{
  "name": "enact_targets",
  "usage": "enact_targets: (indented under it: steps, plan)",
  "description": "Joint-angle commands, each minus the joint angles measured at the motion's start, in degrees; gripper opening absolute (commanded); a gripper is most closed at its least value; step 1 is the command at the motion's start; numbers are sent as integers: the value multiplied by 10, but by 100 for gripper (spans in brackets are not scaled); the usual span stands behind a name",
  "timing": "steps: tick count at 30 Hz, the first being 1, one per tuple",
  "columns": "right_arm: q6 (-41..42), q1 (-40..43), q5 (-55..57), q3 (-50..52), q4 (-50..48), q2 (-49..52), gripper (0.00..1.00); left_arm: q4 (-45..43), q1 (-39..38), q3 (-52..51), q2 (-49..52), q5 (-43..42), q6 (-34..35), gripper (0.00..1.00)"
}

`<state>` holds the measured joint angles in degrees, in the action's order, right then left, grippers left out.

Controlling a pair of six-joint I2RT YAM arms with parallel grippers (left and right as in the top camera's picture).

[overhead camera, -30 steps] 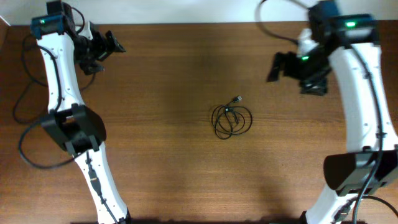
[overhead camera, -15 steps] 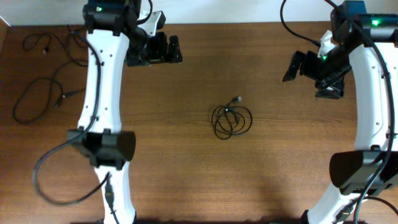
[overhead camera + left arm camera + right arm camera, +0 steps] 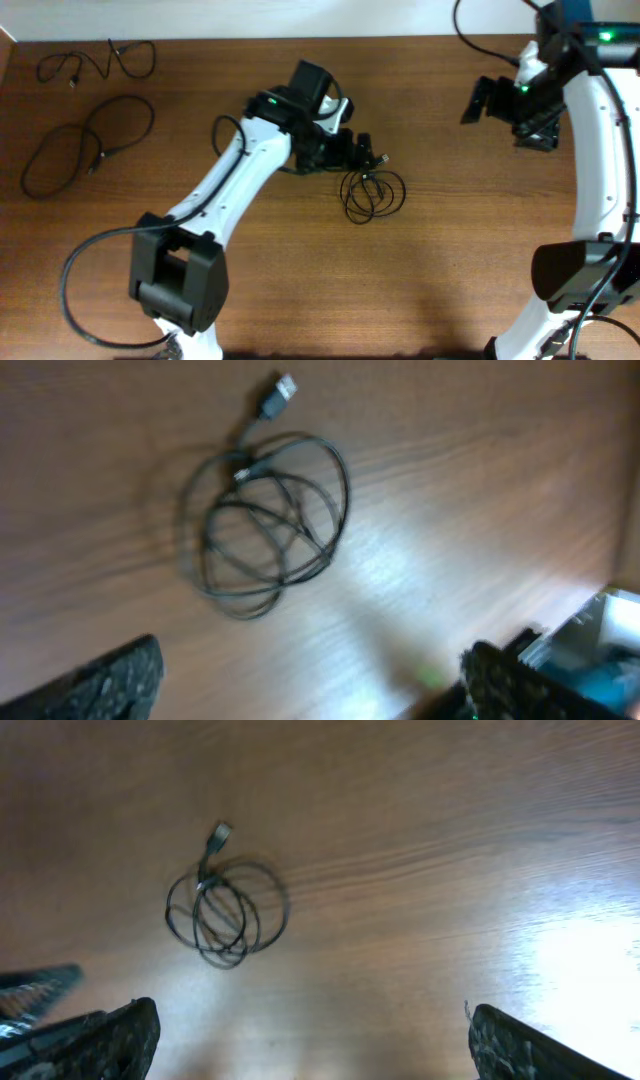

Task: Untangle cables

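Observation:
My left gripper grabs the coiled black cable by a loop of the cable (image 3: 371, 195) (image 3: 272, 532) next, which leaves the plug end free to untangle.
A coiled bundle of thin black cable (image 3: 373, 193) with a small plug end (image 3: 381, 160) lies at the table's middle. It also shows in the left wrist view (image 3: 265, 525) and the right wrist view (image 3: 225, 910). Two other thin black cables lie apart at the far left: a small one (image 3: 95, 60) at the back and a larger loop (image 3: 85, 145) in front of it. My left gripper (image 3: 366, 152) (image 3: 310, 690) is open and empty, just left of the coil's plug. My right gripper (image 3: 505, 115) (image 3: 315, 1045) is open and empty, well to the coil's right.
The wooden table (image 3: 300, 290) ends at a white wall along the back edge. Thick black arm cables hang at the left arm's base (image 3: 75, 280) and behind the right arm (image 3: 470, 30).
My left arm has swung from the back left to the table's middle, its gripper now next to the coiled bundle. The right arm has shifted slightly right. The cables have not moved.

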<state>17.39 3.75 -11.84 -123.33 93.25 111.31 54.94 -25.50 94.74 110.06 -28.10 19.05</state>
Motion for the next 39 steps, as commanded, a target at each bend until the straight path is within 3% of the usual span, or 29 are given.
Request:
enact_targets:
  steps: [1,3,6,8,15,19,21,23,24,26,28,30,33,39]
  plan:
    - [-5,44,11,-7,-2,-3,98,-22,-45,-26,29,-23,228,99]
    - [-4,57,11,-7,-3,-3,98,-66,-67,-26,43,0,328,100]
    - [-5,56,11,-7,-3,-3,98,-75,-97,-26,47,105,498,85]
    - [-5,56,11,-7,-3,-3,98,-97,-117,-26,54,173,556,80]
    - [-5,56,11,-7,-3,-3,98,-149,-137,-26,87,240,579,75]
    - [-5,56,11,-7,-3,-3,98,-140,-137,-26,88,252,579,61]
    - [-5,56,11,-7,-3,-3,98,-140,-137,-26,90,252,579,63]
    - [-5,56,11,-7,-3,-3,99,-140,-137,-26,101,263,579,51]
    - [-5,56,11,-7,-3,-3,98,-142,-137,-26,111,262,579,51]
    - [-5,56,11,-7,-3,-3,98,-142,-137,-26,118,260,579,33]
    - [-5,56,11,-7,-3,-3,99,-142,-133,-21,115,260,578,23]
    - [-5,56,11,-7,-3,-3,98,-142,-133,-15,111,260,534,0]
    - [-5,56,11,-7,-3,-3,98,-126,-116,24,51,258,333,0]
    - [-5,56,11,-7,-3,-3,98,-149,-71,53,-123,264,72,0]
